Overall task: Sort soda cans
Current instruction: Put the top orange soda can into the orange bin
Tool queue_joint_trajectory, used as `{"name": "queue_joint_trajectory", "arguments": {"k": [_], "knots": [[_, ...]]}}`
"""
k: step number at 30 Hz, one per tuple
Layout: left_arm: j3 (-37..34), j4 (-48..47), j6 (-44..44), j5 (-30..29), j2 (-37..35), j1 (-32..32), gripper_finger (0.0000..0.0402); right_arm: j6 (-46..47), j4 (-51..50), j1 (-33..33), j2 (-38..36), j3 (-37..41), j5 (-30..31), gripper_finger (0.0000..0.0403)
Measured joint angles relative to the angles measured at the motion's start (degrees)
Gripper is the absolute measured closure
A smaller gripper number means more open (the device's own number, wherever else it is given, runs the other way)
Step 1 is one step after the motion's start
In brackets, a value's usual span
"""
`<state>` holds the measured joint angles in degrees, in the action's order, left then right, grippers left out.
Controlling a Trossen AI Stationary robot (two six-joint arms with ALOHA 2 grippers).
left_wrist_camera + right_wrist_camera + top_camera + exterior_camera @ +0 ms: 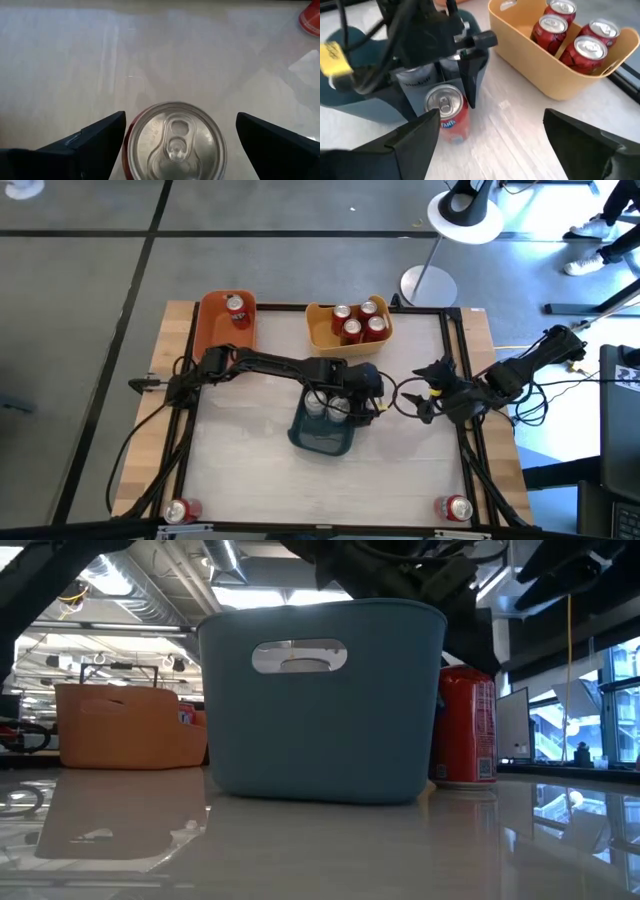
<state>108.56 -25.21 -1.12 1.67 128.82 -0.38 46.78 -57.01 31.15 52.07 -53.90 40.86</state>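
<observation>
The left gripper's fingers are around the can's top and level with its rim in the left wrist view, so the left gripper should close on the red can's silver top.
A red soda can with a silver top stands upright on the table, next to the dark blue-grey bin. It also shows in the right wrist view and the low view. My left gripper is open and slants down over this can, one finger on either side of it, with a gap showing at the right finger. Silver-grey cans stand in the blue-grey bin. My right gripper is open with nothing between its fingers, to the right of the can near the table's right edge.
A yellow bin at the far middle holds several red cans. An orange bin at the far left holds one red can. Single red cans stand at the near left corner and the near right corner.
</observation>
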Motion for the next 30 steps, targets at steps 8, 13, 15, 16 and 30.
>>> {"name": "queue_joint_trajectory", "arguments": {"k": [8,13,15,16,30], "knots": [[0.0,0.1,1.5,-0.4,1.0,-0.4,0.0073,2.6,0.4,0.0,0.0,2.2,-0.8,0.005],[0.0,0.7,1.1,-0.1,1.0,-0.4,0.0139,2.6,0.5,0.0,0.0,2.2,-0.8,0.005],[-0.1,1.1,1.1,0.0,1.0,-0.4,0.0158,2.7,0.5,0.0,0.0,2.2,-0.8,0.005],[-0.1,1.4,1.2,-0.1,1.0,-0.4,0.0158,2.7,0.5,0.0,0.0,2.2,-0.8,0.005],[-0.6,0.7,2.2,-1.9,-5.9,-0.5,0.0161,2.7,0.6,0.0,0.0,2.2,0.2,0.005]]}}
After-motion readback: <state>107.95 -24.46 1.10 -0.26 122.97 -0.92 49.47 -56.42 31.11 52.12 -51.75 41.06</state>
